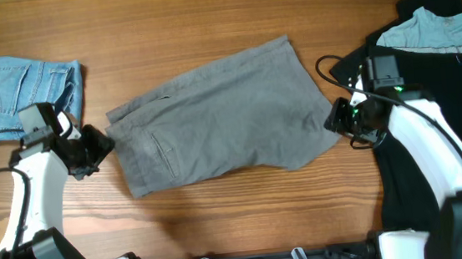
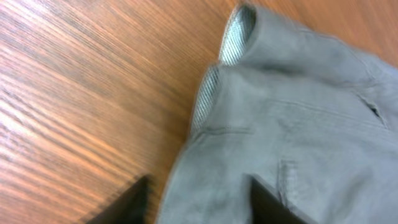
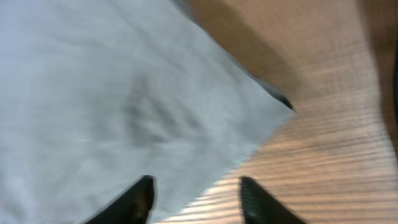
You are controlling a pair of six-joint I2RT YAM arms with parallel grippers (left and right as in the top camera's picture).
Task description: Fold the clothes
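Observation:
The left gripper grabs the grey pants' waistband edge next, to fold that end of the pants over toward the hem.
The clothes are one grey pair of pants (image 1: 222, 118) lying flat and slightly slanted across the middle of the table, waistband to the left. My left gripper (image 1: 100, 148) sits at the waistband's left edge. In the left wrist view it (image 2: 199, 208) is open, its dark fingers (image 2: 134, 202) apart over the cloth's edge (image 2: 280, 137). My right gripper (image 1: 337, 120) is at the right hem corner. The right wrist view shows it (image 3: 196, 202) open too, straddling the hem edge of the pants (image 3: 112, 93) with nothing pinched.
Light-blue denim shorts (image 1: 26, 93) lie folded at the back left. A black garment (image 1: 431, 112) with a pale-blue shirt (image 1: 440, 27) on it covers the right side, under my right arm. Bare wood (image 1: 204, 14) shows behind and in front of the pants.

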